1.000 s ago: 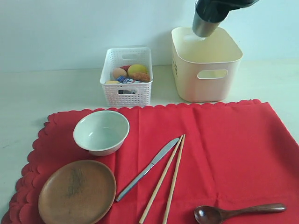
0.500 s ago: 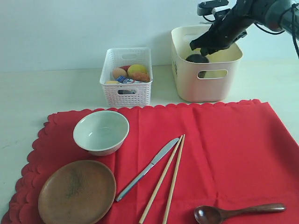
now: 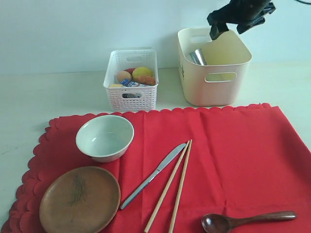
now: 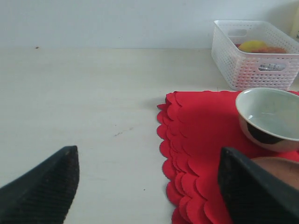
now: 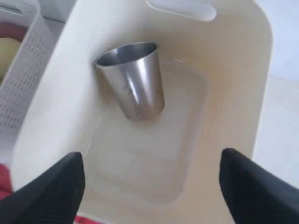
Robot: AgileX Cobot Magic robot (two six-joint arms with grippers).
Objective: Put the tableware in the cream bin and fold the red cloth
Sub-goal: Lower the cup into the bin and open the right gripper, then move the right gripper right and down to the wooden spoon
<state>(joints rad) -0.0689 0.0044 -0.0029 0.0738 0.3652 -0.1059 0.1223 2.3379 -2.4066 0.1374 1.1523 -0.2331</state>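
My right gripper should grab the wooden spoon next, to put it in the cream bin.
The steel cup (image 3: 198, 57) (image 5: 133, 86) lies tilted inside the cream bin (image 3: 233, 60) (image 5: 233, 98). My right gripper (image 3: 228, 24) (image 5: 152, 186) hovers open above the bin, holding nothing. On the red cloth (image 3: 233, 155) (image 4: 201, 126) rest the pale bowl (image 3: 105, 137) (image 4: 268, 116), the wooden plate (image 3: 80, 199), the metal knife (image 3: 154, 174), the chopsticks (image 3: 175, 187) and the dark wooden spoon (image 3: 248, 221). My left gripper (image 4: 148, 186) is open, well above the table at the cloth's scalloped left edge; it does not show in the exterior view.
A white perforated basket (image 3: 131, 77) (image 4: 254, 53) with an egg, a lemon and other food stands left of the cream bin. Pale tabletop (image 3: 48, 97) surrounds the cloth, with a wall behind.
My right gripper lowered the steel cup into the cream bin, let it go and rose back above the rim. The cup now lies in the bin.
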